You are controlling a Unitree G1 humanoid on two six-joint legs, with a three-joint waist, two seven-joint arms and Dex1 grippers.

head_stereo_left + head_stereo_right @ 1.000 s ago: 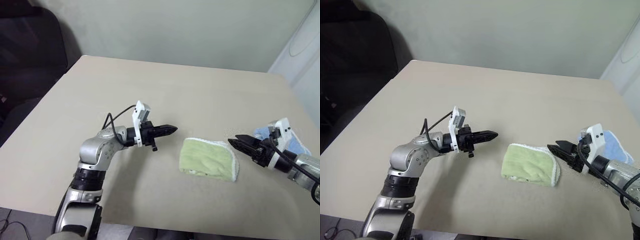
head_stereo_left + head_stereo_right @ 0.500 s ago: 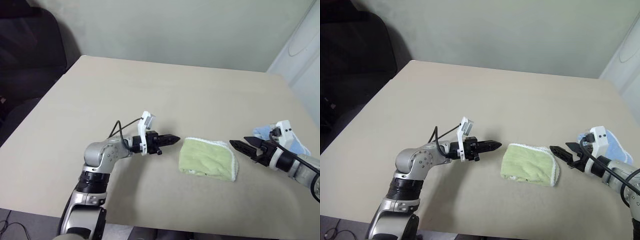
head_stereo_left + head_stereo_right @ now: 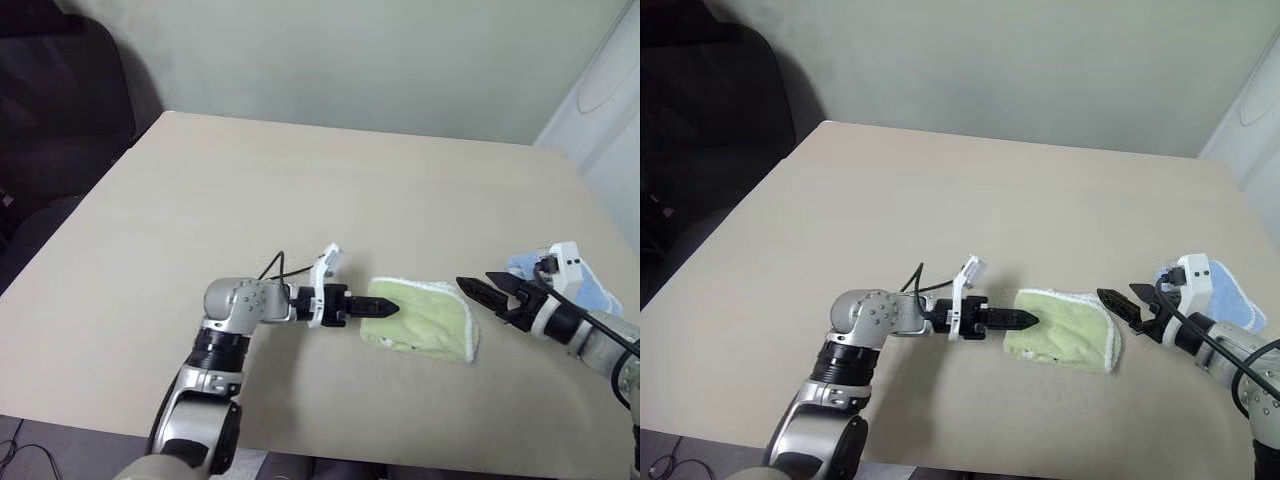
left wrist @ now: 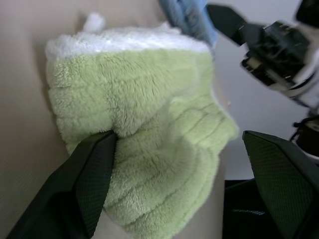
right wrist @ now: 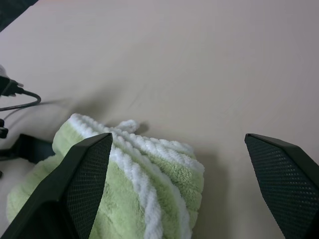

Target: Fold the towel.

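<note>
The left gripper grabs the light green towel by its plain folded edge next, to move the folded towel aside.
The towel is a light green terry bundle with white edging, lying folded on the table near its front right. My left gripper reaches in from the left and lies over the towel's left edge. In the left wrist view the left gripper is open, its fingers spread wide with the towel bulging between them and one pad against the pile. My right gripper is open just off the towel's right end, apart from it. The right wrist view shows the white-edged end of the towel below the right gripper.
A small light blue cloth lies behind my right wrist at the table's right edge. The beige table stretches bare toward the far wall. A dark chair stands off the far left corner, and a white unit stands at the right.
My left gripper came right and down onto the towel's left edge, rolled at the wrist and went from shut to open. The right gripper spread wider and barely moved.
</note>
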